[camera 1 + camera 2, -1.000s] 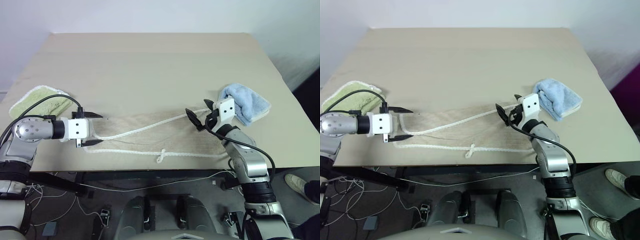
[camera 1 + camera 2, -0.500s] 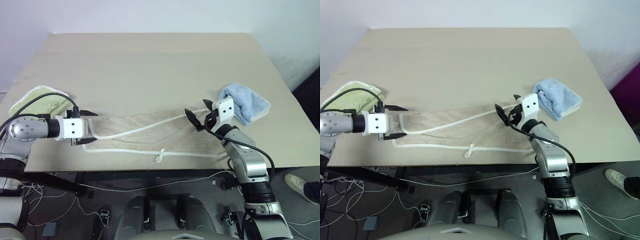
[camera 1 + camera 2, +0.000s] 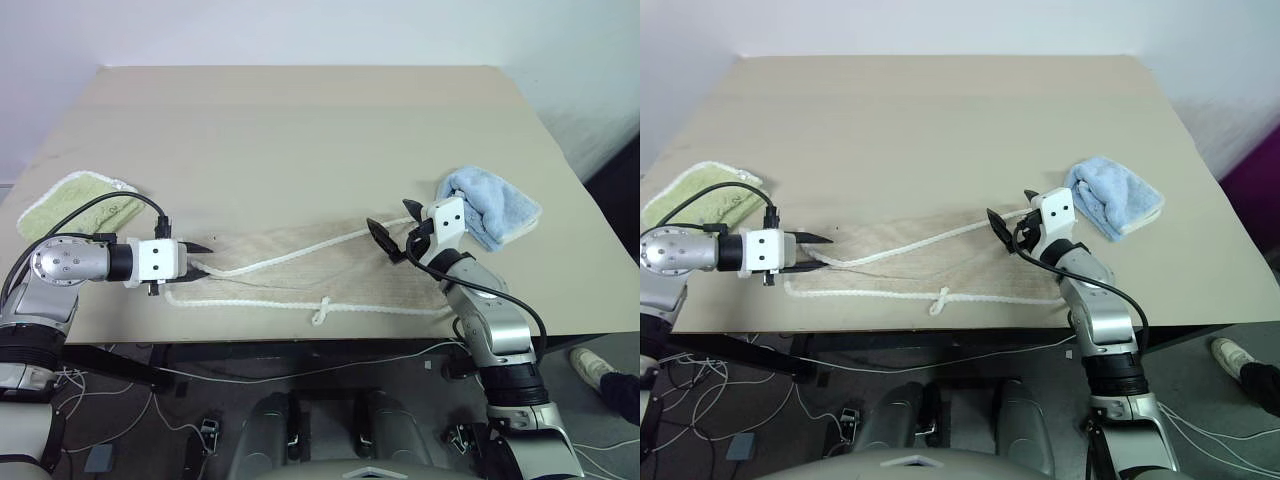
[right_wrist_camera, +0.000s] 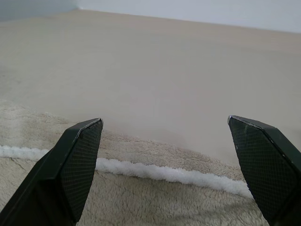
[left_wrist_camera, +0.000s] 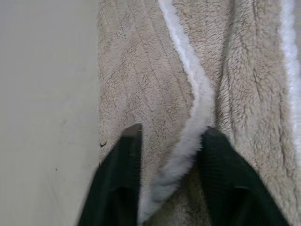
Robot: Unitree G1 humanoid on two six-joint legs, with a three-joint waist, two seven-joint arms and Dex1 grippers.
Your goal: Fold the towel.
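I should next use my right gripper to pinch the towel by its raised white corded trim (image 3: 396, 222), because the beige cloth (image 3: 330, 275) lies flat on the tabletop.
The beige towel (image 3: 300, 275) lies crumpled lengthwise near the table's front edge, its white corded trim running across it and a small white loop (image 3: 321, 311) at the front. My left gripper (image 3: 203, 258) sits at the towel's left end. In the left wrist view its fingers (image 5: 124, 160) are still apart, with the white trim (image 5: 188, 136) between them. My right gripper (image 3: 392, 228) hovers open just above the towel's right end, with nothing between its fingers (image 4: 77, 155).
A light green folded towel (image 3: 75, 200) lies at the table's left edge, behind my left arm. A light blue folded towel (image 3: 495, 205) sits at the right, just behind my right wrist. The tan table (image 3: 300, 130) stretches away bare behind the towel.
My left gripper's fingers have closed partway from wide open at the towel's left end. The right arm has not moved.
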